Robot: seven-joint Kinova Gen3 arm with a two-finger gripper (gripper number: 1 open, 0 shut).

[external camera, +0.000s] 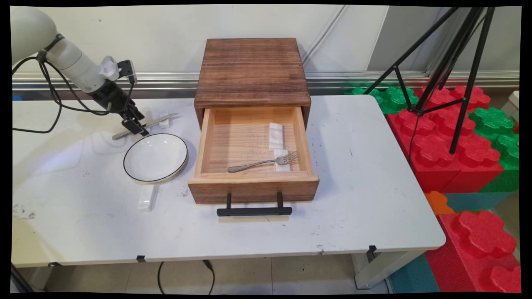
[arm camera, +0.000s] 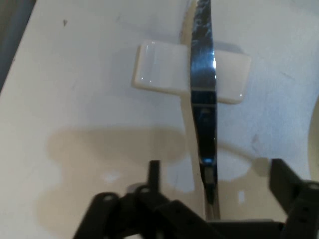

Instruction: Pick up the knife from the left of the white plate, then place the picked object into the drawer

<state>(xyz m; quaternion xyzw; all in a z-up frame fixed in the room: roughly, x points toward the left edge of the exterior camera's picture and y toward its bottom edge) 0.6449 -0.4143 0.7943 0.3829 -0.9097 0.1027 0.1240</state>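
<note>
I need to grab the knife by its handle [external camera: 121, 134] with my gripper next. Then I can lay the metal knife in the open drawer beside the fork.
A metal knife [external camera: 154, 123] lies on the white table [external camera: 353, 174] left of the wooden box, its blade end propped on a small white rest [external camera: 165, 120]. My gripper [external camera: 135, 126] is low over the knife's handle end. In the hand view the knife [arm camera: 203, 99] runs up the middle across the white rest [arm camera: 164, 73], and my gripper [arm camera: 217, 172] is open with one finger on each side of the handle, not closed on it. A white plate with a black rim [external camera: 155, 158] sits just in front of the gripper.
The wooden box [external camera: 252, 70] has its drawer [external camera: 253, 189] pulled open; inside lie a fork [external camera: 262, 162] on a white rest [external camera: 282, 161] and a second white rest [external camera: 275, 135]. Another white rest [external camera: 146, 198] lies in front of the plate. A black tripod [external camera: 453, 74] and red and green blocks stand at the right.
</note>
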